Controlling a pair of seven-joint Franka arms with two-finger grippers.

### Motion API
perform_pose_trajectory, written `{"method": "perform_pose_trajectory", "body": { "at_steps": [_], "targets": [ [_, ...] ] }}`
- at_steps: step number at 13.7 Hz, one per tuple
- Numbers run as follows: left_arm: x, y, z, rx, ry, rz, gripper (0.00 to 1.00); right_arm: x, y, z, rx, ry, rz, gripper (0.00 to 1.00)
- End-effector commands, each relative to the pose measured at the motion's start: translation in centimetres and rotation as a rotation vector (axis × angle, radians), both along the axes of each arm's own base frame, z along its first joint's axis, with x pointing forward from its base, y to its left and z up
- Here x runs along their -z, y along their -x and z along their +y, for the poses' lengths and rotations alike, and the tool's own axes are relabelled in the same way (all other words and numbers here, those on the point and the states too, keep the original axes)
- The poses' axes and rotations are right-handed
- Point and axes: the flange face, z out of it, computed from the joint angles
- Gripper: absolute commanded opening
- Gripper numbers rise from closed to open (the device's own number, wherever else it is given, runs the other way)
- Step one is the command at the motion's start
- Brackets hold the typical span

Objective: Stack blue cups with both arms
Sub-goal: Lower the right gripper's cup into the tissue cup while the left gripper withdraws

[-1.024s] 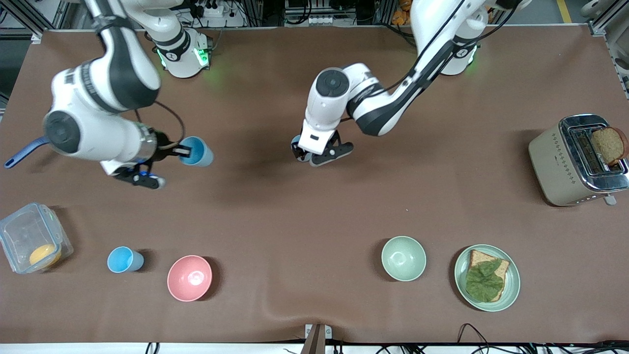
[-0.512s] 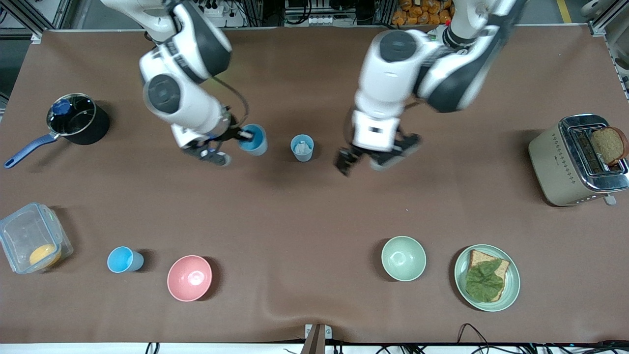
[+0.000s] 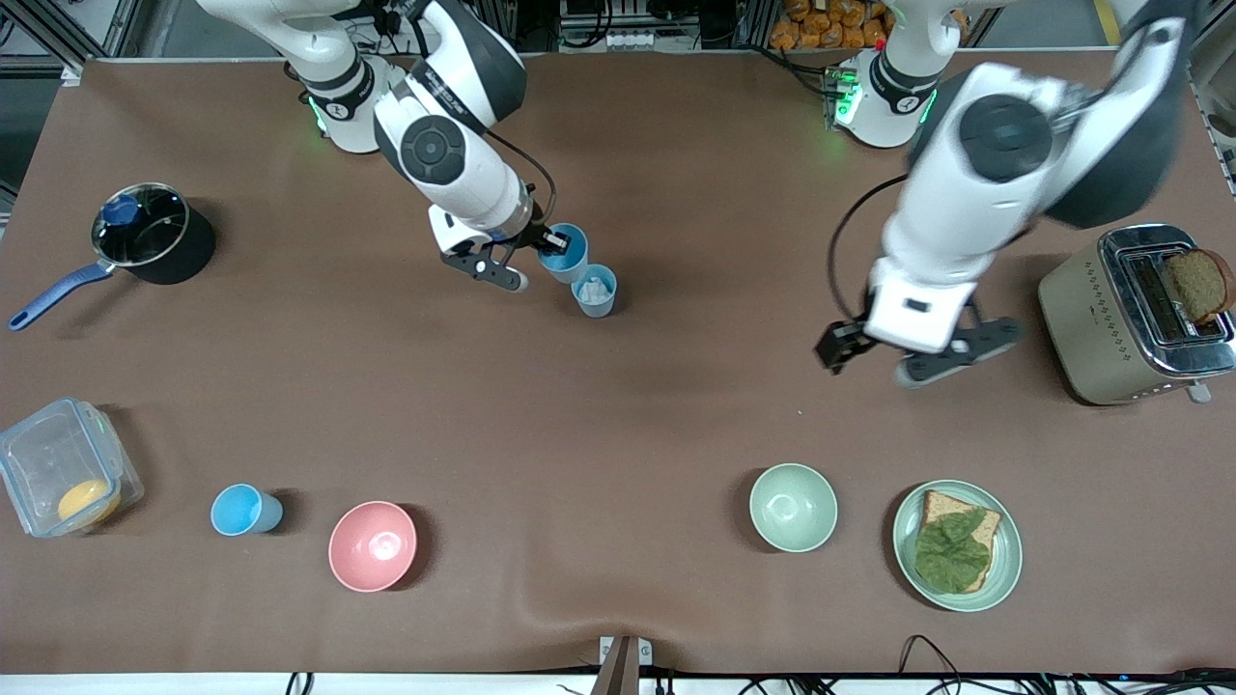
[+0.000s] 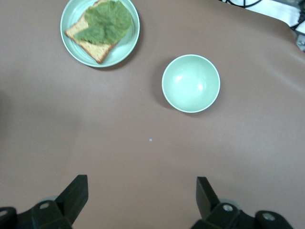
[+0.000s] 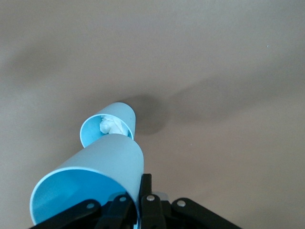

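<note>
The held cup's bottom point(image 5: 116, 140) is still short of the lower cup's opening point(image 5: 107, 125) in the right wrist view. My right gripper should keep holding and first go down about 6 cm and about 4 cm across toward the lower cup, and only then let go.
My right gripper point(image 3: 552, 241) is shut on the rim wall of a blue cup point(image 3: 565, 253) and holds it tilted, up against the rim of the grey-blue cup point(image 3: 595, 290). The grey-blue cup stands upright mid-table with a crumpled white scrap inside. In the right wrist view the held cup point(image 5: 90, 186) fills the foreground in my gripper point(image 5: 136, 195), with the grey-blue cup point(image 5: 107, 126) just past it. A third, sky-blue cup point(image 3: 246, 510) stands beside the pink bowl. My left gripper point(image 3: 903, 355) is open and empty over bare table near the toaster; it also shows in the left wrist view point(image 4: 140, 186).
A pink bowl point(image 3: 373, 545), a pale green bowl point(image 3: 793, 507) and a plate with toast and lettuce point(image 3: 956, 545) stand near the front camera. A toaster point(image 3: 1130, 314) stands at the left arm's end. A black pot point(image 3: 145, 236) and a clear box point(image 3: 63, 468) are at the right arm's end.
My right arm has carried the blue cup from its own end to the grey-blue cup. My left gripper has let go of the grey-blue cup and swung away toward the toaster.
</note>
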Motion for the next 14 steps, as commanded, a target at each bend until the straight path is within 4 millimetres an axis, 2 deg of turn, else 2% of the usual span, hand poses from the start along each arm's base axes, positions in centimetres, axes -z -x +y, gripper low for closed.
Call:
{"method": "perform_pose_trajectory", "body": {
  "at_steps": [1,3,7,9,13,14],
  "targets": [
    [-4.1,0.9,5.4,0.115,0.007,0.017,1.0,1.6,0.5,1.4,0.027,0.022,-0.022,0.0],
    [-5.5,0.9,8.1,0.176,-0.002,0.04,1.0,2.9,0.3,1.8,0.039,0.02,-0.032,0.0],
    [-7.3,1.2,10.9,0.263,-0.011,0.082,1.0,4.0,0.9,3.1,0.045,0.012,-0.036,0.0],
    [-9.0,1.7,13.3,0.303,0.025,0.063,1.0,4.6,1.4,3.8,0.047,0.024,-0.043,0.0],
    [-9.6,2.8,15.6,0.296,0.015,0.115,1.0,5.5,1.6,4.1,0.04,0.03,-0.046,0.0],
    [-10.2,3.2,15.4,0.297,0.009,0.113,1.0,5.7,1.5,4.2,0.047,0.022,-0.047,0.0]
  ]
}}
